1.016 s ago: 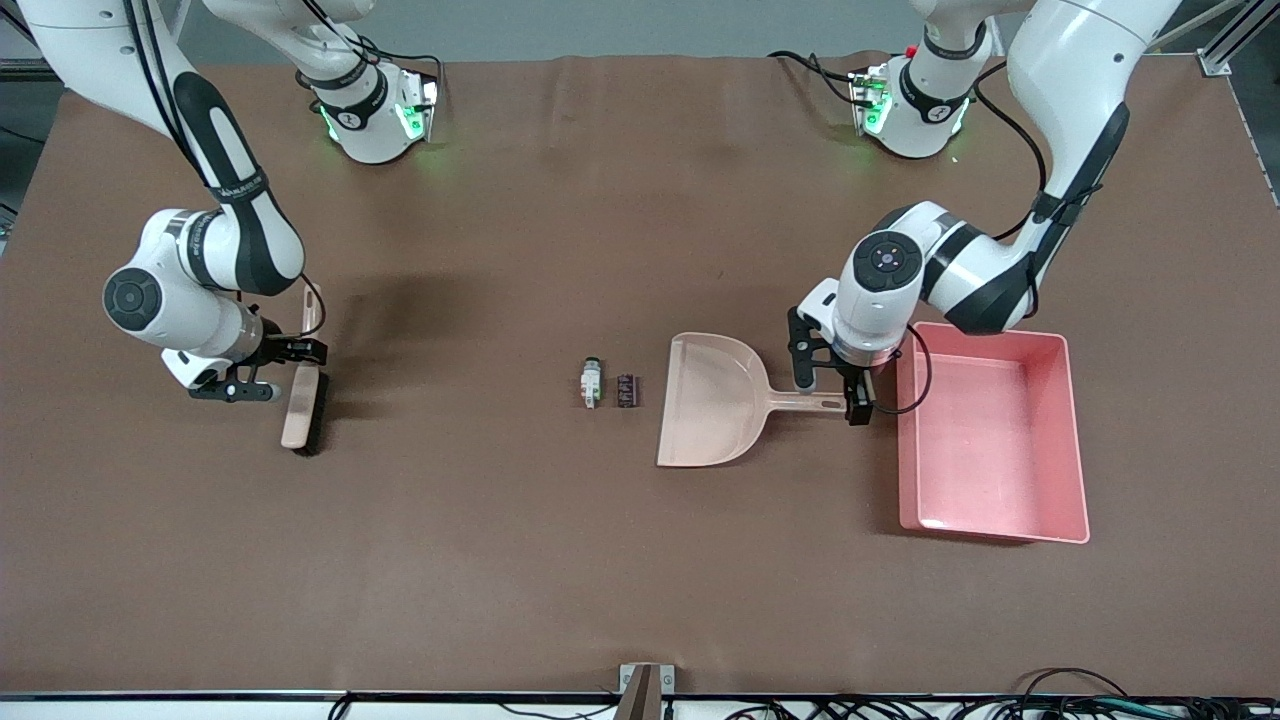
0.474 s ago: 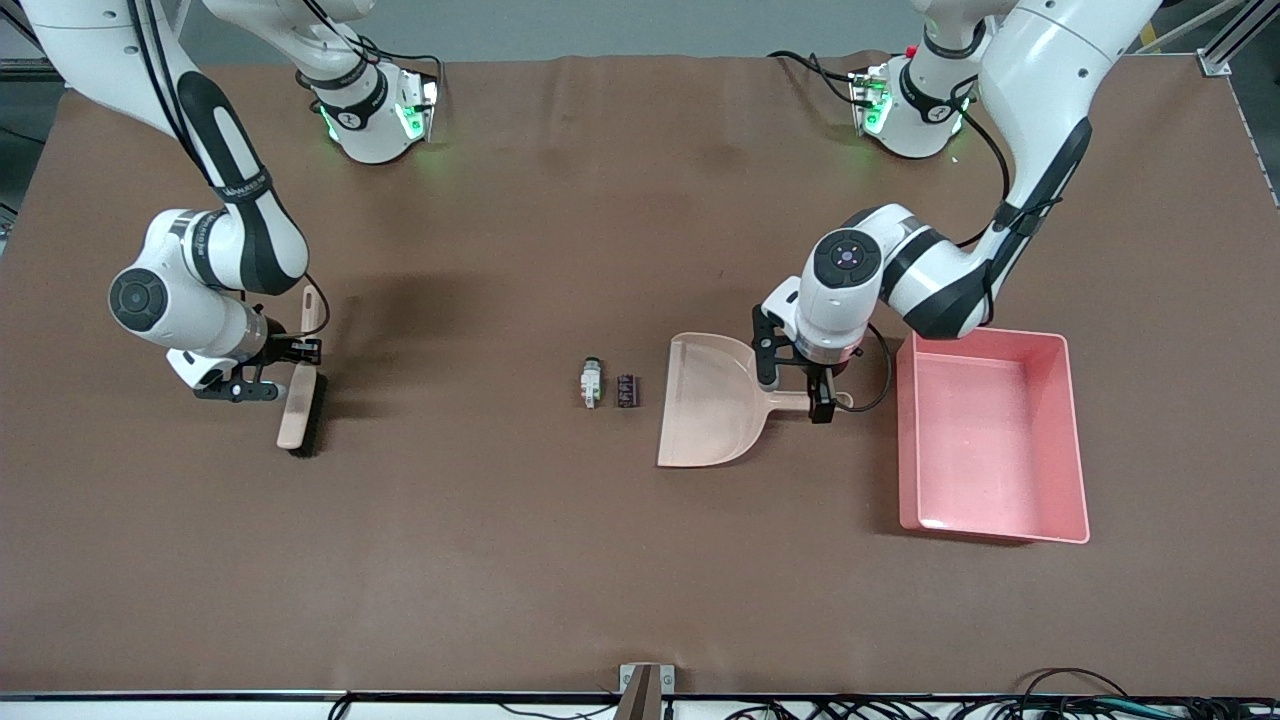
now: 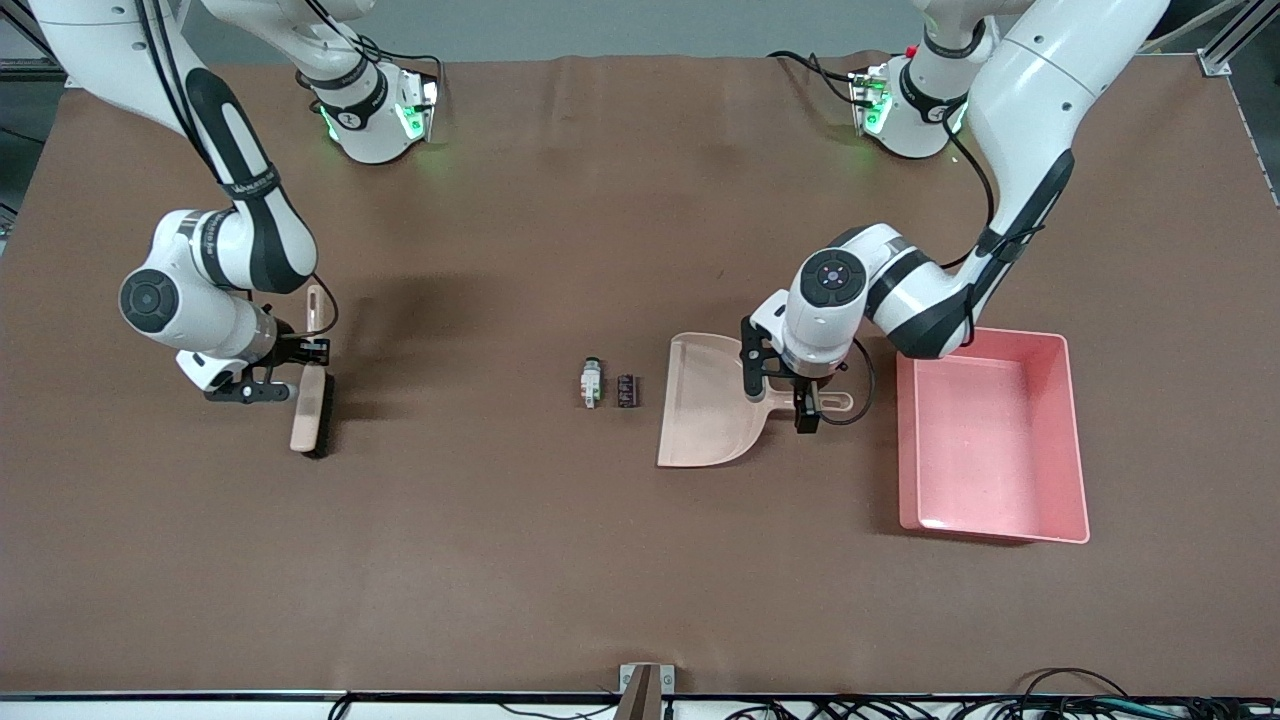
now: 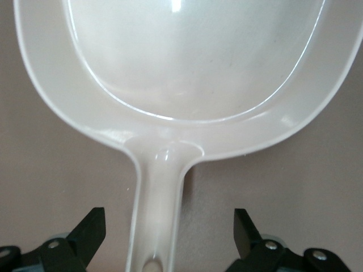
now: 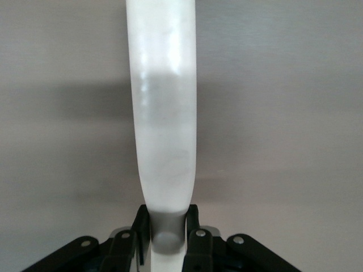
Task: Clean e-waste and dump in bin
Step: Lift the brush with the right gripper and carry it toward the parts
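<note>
My left gripper's fingers are short of the neck where the dustpan's handle widens, so they must lower toward the scoop (image 3: 708,408) before closing on the neck.
The e-waste lies mid-table: a white-grey part with green bits (image 3: 591,383) and a dark piece (image 3: 627,390) beside it. The beige dustpan (image 3: 712,400) lies next to them, its mouth toward them. My left gripper (image 3: 778,392) is open and straddles the dustpan's handle (image 4: 159,215) without touching it; its fingertips (image 4: 91,232) stand wide on either side of the handle. My right gripper (image 3: 285,365) is shut on the handle of a beige brush (image 3: 308,405) with dark bristles, seen also in the right wrist view (image 5: 164,113). The pink bin (image 3: 1075,440) stands beside the dustpan's handle end.
The two arm bases (image 3: 375,110) stand at the table's edge farthest from the front camera. Bare brown table lies between the brush and the e-waste. A small bracket (image 3: 645,685) sits at the table's near edge.
My left gripper has moved from the end of the dustpan's handle along it toward the pan, still open. My right gripper has shifted the brush slightly toward the e-waste.
</note>
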`<control>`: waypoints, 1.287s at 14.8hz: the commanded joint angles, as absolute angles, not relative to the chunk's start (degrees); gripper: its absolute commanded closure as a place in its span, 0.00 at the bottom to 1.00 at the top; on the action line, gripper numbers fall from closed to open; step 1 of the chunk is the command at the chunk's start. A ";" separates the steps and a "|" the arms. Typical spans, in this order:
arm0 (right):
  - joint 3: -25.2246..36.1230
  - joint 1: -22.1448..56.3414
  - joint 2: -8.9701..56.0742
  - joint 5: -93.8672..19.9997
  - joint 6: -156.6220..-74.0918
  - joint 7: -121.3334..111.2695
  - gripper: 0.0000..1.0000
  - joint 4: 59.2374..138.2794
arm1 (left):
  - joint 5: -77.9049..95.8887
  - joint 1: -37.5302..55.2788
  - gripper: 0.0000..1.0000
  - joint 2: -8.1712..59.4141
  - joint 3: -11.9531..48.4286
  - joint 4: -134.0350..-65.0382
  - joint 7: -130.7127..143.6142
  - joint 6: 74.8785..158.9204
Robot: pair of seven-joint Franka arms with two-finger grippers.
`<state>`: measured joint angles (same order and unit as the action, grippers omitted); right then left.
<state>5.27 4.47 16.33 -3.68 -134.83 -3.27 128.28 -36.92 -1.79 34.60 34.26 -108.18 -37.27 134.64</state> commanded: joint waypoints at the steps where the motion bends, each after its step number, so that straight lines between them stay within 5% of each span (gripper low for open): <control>1: 5.18 7.46 14.41 -7.98 -130.18 -1.67 0.99 126.22 | -38.67 -0.44 0.01 35.86 34.10 -105.22 -36.04 132.28; 19: 5.10 26.62 15.29 -14.85 -129.02 20.82 0.99 121.90 | -45.52 2.37 0.26 38.32 34.10 -103.27 -30.07 130.61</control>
<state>4.69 24.19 15.51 -13.45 -129.46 18.30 122.10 -43.65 1.95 37.87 34.20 -104.24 -31.77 131.48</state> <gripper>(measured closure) 0.709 0.216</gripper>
